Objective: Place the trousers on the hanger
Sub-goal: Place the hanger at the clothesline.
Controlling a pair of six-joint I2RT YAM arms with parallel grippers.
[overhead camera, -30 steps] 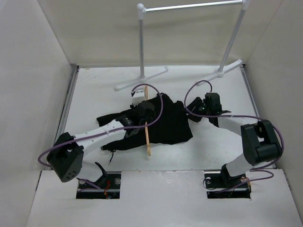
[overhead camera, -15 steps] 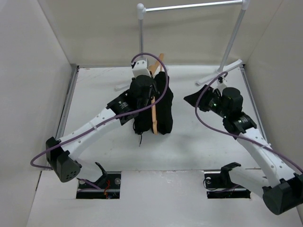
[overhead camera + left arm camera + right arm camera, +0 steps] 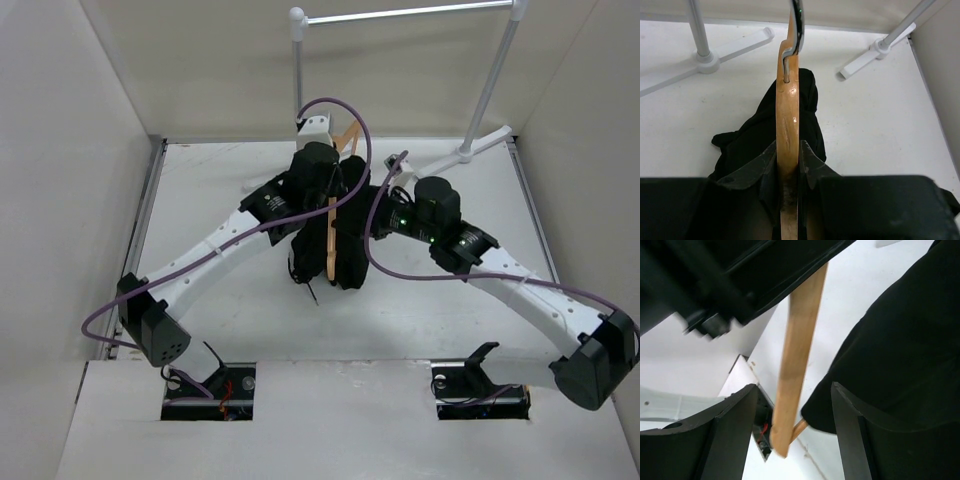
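Note:
My right fingers must first move about 4 cm to the left and about 3 cm down to reach the near edge of the hanger, then close.
The tan wooden hanger is held up off the table, with my left gripper shut on its upper part. In the left wrist view the hanger runs edge-on between the jaws of that gripper, its metal hook at the top. The black trousers hang draped over the hanger in a bunched fold, and the trousers also show below it. My right gripper is open at the trousers' right side. Seen from the right wrist, the lower end of the hanger shows through the gap between the open fingers of the right gripper, still beyond their tips, and the trousers fill the right.
A silver metal rack stands at the back, its feet on the white table. One rack foot and another lie just beyond the hanger. White walls close in on both sides.
The left arm lifted the hanger with the trousers off the table and carried it toward the back. The right arm swung in from the right to the hanger, its jaws widening.

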